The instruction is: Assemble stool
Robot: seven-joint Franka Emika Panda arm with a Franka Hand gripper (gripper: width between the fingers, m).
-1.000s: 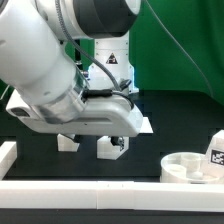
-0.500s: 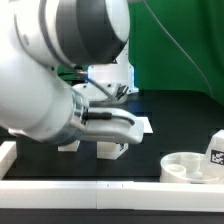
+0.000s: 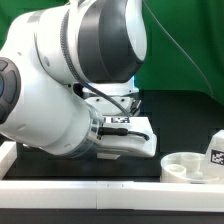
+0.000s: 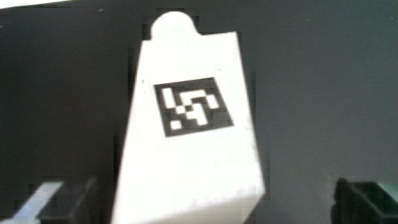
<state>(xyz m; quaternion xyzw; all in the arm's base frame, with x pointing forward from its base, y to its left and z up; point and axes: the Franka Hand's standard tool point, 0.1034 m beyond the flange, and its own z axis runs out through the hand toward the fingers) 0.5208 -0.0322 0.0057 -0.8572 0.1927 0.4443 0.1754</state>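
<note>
The lower part of the white leg is between my open fingers, so my gripper should close on the leg now.
In the wrist view a white stool leg [image 4: 196,130] with a black-and-white tag lies on the black table, its rounded end pointing away from the gripper. My gripper [image 4: 214,198] is open, with one dark finger [image 4: 63,200] on each side of the leg and a gap on both sides. In the exterior view the arm's bulk covers the fingers and this leg; only the white hand [image 3: 130,138] shows, low over the table. The round white seat [image 3: 190,167] lies at the exterior view's lower right, with another tagged leg [image 3: 215,150] standing behind it.
A long white border rail [image 3: 100,190] runs along the front edge and another [image 3: 8,150] stands at the exterior view's left. A green backdrop closes the back. The big arm blocks most of the table's left half in the exterior view.
The arm has swung toward the exterior view's right and lower over the table. It now covers the legs that showed under the hand earlier. The seat and the far leg have not moved.
</note>
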